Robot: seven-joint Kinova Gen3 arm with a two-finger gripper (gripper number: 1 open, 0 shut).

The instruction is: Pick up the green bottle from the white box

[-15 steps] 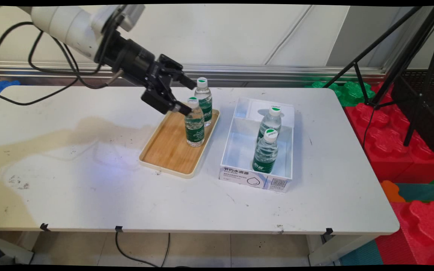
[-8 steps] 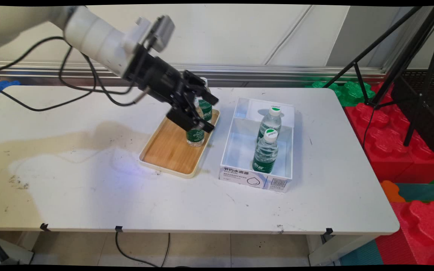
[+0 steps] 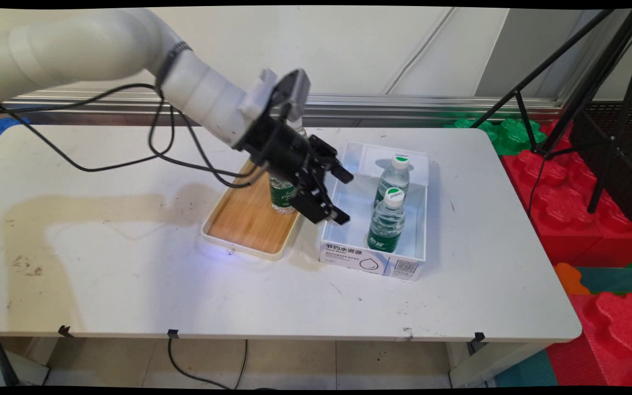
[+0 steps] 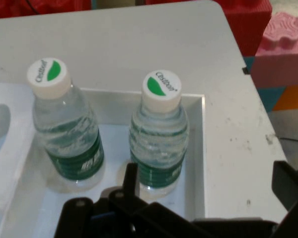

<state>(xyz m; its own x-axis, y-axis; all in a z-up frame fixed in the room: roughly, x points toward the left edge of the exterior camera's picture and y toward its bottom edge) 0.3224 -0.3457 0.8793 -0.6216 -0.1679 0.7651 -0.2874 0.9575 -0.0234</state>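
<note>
My gripper will carry the nearer bottle over to the wooden tray (image 3: pixel 239 219), so it will grab that bottle by its green-labelled body (image 3: pixel 384 234) next.
My gripper (image 3: pixel 343 197) is open and empty, hanging over the left part of a white open box (image 3: pixel 371 263). Two clear water bottles with green labels and white caps stand in that box, the far one (image 3: pixel 394 176) and the near one (image 3: pixel 387 220), both just right of my fingertips. In the hand view the same pair, far bottle (image 4: pixel 64 134) and near bottle (image 4: pixel 159 134), stands straight ahead of the gripper (image 4: pixel 208 183) against the box wall (image 4: pixel 196 163). Behind the gripper lies a wooden tray (image 3: pixel 239 219) with two more bottles, partly hidden by the hand.
Black cables (image 3: pixel 129 159) hang from the arm over the table's left half, where the arm's shadow (image 3: pixel 74 208) falls. A black tripod (image 3: pixel 579 88) and red and green foam blocks (image 3: pixel 568 208) stand beyond the table's right edge.
The arm has swung right and down, from beside the bottles on the tray to over the white box. The gripper stayed open. No bottle has moved.
</note>
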